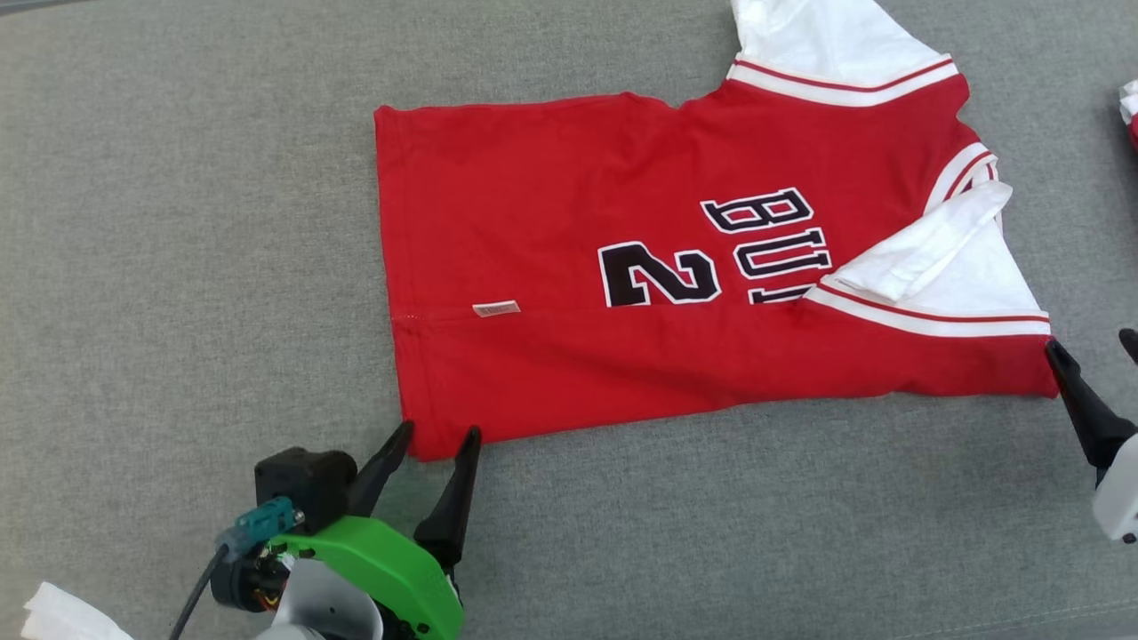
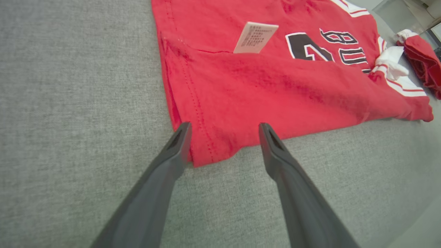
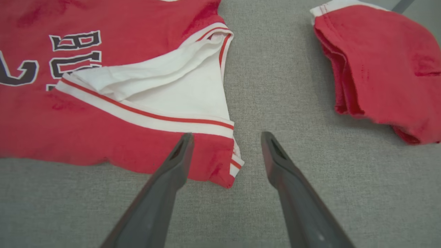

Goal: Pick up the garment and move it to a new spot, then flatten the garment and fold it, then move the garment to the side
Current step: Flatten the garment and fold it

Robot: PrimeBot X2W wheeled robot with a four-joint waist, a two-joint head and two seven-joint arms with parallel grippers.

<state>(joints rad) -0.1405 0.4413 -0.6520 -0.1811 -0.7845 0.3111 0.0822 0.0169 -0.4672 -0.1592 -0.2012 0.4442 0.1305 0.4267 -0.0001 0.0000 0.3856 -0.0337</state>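
My left gripper grabs the garment by its folded hem corner next, which puffs up at the garment's edge while the garment's wide red body lies flat.
The garment is a red jersey with white sleeves and dark lettering, lying flat on the grey surface with its near long edge folded over. My left gripper is open at the garment's near-left hem corner. In the left wrist view that corner lies between the spread fingers of the left gripper, not pinched. My right gripper is open at the near-right corner. In the right wrist view the sleeve end of the garment lies by the left finger of the right gripper.
A second red garment, folded, lies to the right of the jersey and also shows at the head view's right edge. A white cloth scrap sits at the lower left. Grey padded surface extends all around.
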